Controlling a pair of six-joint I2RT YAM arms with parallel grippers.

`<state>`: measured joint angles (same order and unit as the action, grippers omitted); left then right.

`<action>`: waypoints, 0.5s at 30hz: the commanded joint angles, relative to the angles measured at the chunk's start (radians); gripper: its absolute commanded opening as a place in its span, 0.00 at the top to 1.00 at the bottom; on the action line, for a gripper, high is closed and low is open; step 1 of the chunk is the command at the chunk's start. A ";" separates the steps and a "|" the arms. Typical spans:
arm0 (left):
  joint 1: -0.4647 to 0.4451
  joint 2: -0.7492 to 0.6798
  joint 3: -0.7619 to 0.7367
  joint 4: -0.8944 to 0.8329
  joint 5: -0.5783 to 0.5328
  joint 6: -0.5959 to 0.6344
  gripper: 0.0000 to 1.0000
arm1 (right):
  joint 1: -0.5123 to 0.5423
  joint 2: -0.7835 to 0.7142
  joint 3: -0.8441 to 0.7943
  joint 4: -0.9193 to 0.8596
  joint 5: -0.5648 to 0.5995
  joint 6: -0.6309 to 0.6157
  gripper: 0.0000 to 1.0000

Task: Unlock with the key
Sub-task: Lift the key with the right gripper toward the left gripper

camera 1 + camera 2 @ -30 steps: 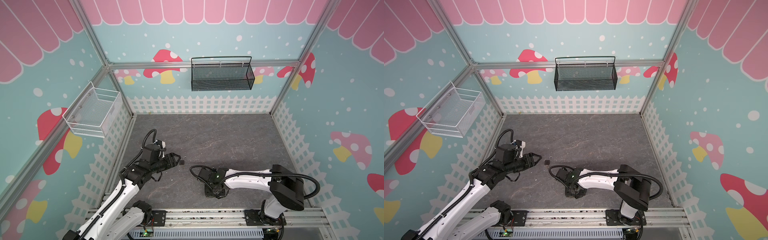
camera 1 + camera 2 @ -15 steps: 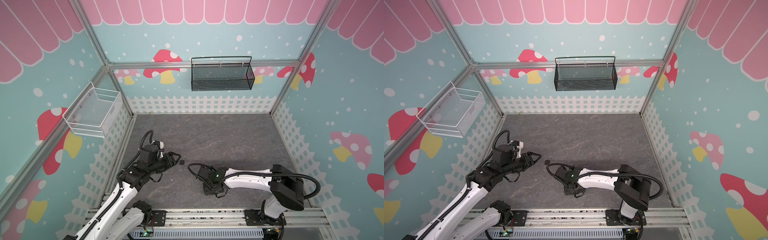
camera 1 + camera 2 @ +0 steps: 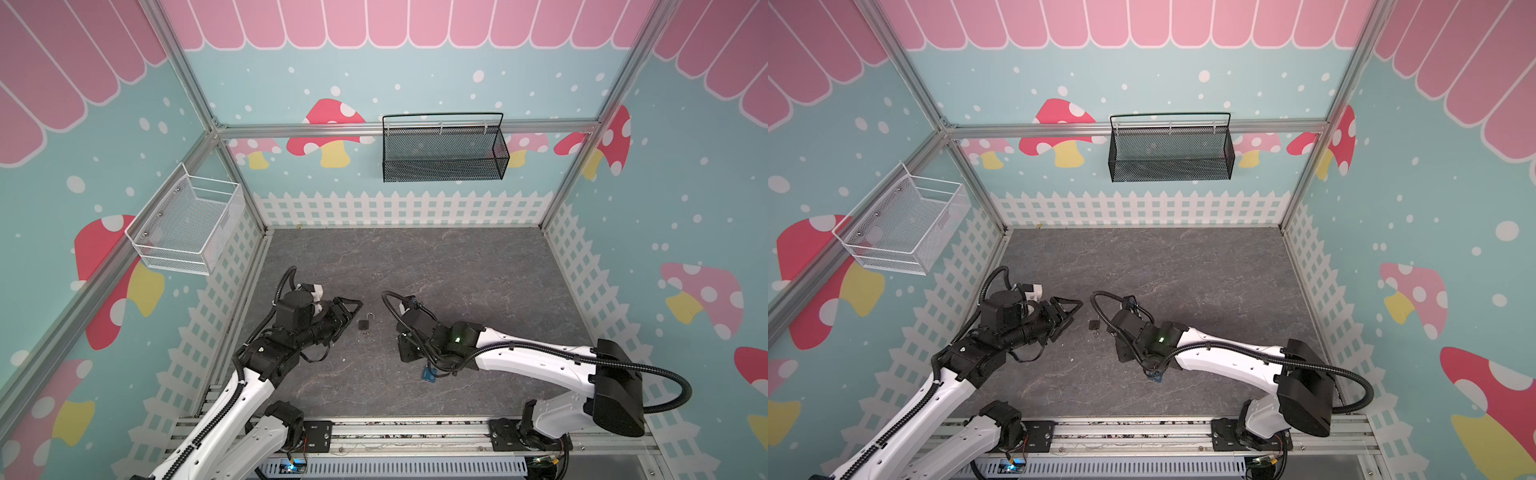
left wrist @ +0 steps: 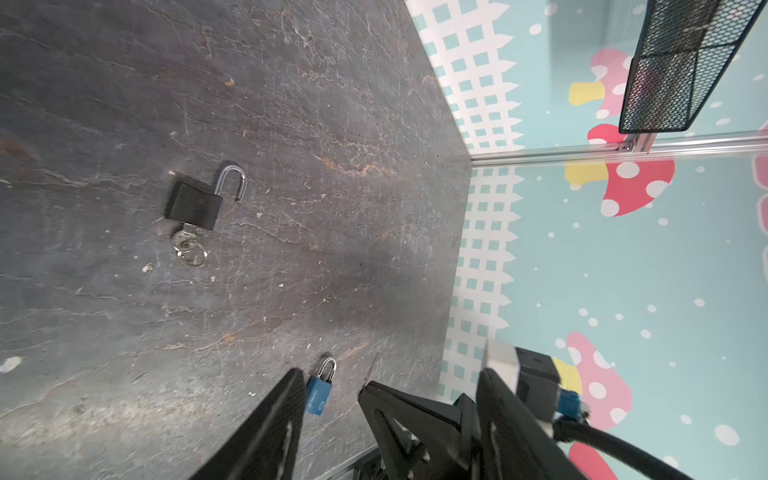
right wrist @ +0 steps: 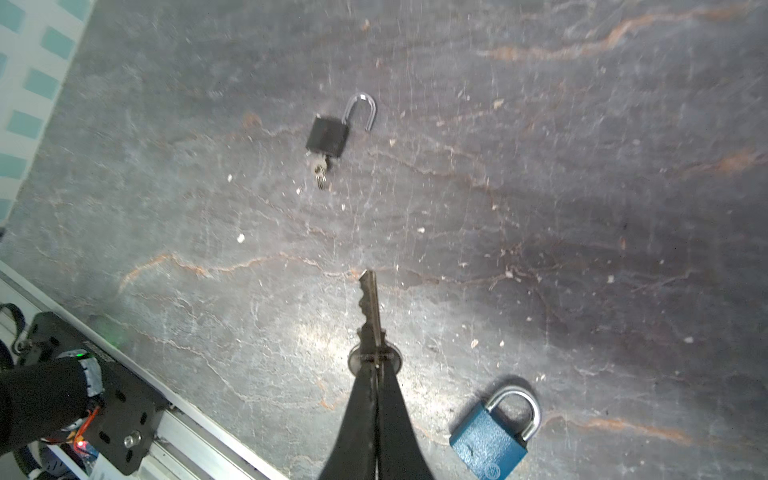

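Note:
I will grab the silver key point(image 5: 371, 307) by its exposed blade with my left gripper. The key's head stays free, so my right gripper can re-grip the key there for unlocking.
A black padlock point(image 3: 365, 323) point(image 3: 1094, 325) lies on the dark floor between the two arms, its shackle swung open and a key with a ring stuck in its base point(image 4: 188, 241) point(image 5: 320, 168). A blue padlock point(image 5: 490, 440) point(image 4: 319, 395) point(image 3: 428, 374) with its shackle closed lies nearer the front, beside my right wrist. My right gripper point(image 5: 374, 361) is shut on the head of a silver key point(image 5: 371, 307), whose blade points toward the black padlock. My left gripper point(image 4: 331, 380) point(image 3: 353, 307) is open and empty, hovering just left of the black padlock.
A black mesh basket point(image 3: 442, 153) hangs on the back wall. On the left wall there is a white wire basket point(image 3: 187, 226). An aluminium rail point(image 3: 395, 432) with both arm bases runs along the front edge. Fence-printed walls enclose the floor.
My right gripper has risen and drawn back from the floor with the key, uncovering the blue padlock. The left arm has barely shifted.

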<state>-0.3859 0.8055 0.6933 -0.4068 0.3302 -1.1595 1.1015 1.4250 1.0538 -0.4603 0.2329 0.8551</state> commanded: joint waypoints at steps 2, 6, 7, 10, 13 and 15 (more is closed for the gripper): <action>-0.072 0.060 0.038 0.164 -0.006 0.012 0.35 | -0.038 -0.050 -0.012 0.087 0.014 -0.105 1.00; -0.132 0.157 0.120 0.171 -0.039 0.120 0.37 | -0.065 -0.079 -0.007 0.128 -0.037 -0.155 1.00; -0.150 0.184 0.137 0.182 -0.039 0.144 0.38 | -0.069 -0.085 -0.004 0.134 -0.049 -0.169 1.00; -0.196 0.258 0.190 0.208 -0.030 0.207 0.40 | -0.074 -0.095 0.012 0.131 -0.065 -0.192 1.00; -0.232 0.315 0.218 0.214 -0.046 0.251 0.43 | -0.077 -0.112 0.015 0.131 -0.065 -0.204 1.00; -0.241 0.340 0.227 0.213 -0.050 0.263 0.45 | -0.080 -0.124 0.012 0.131 -0.064 -0.204 1.00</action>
<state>-0.6155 1.1210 0.8940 -0.2142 0.3073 -0.9623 1.0271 1.3334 1.0538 -0.3431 0.1753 0.6800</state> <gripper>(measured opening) 0.554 0.048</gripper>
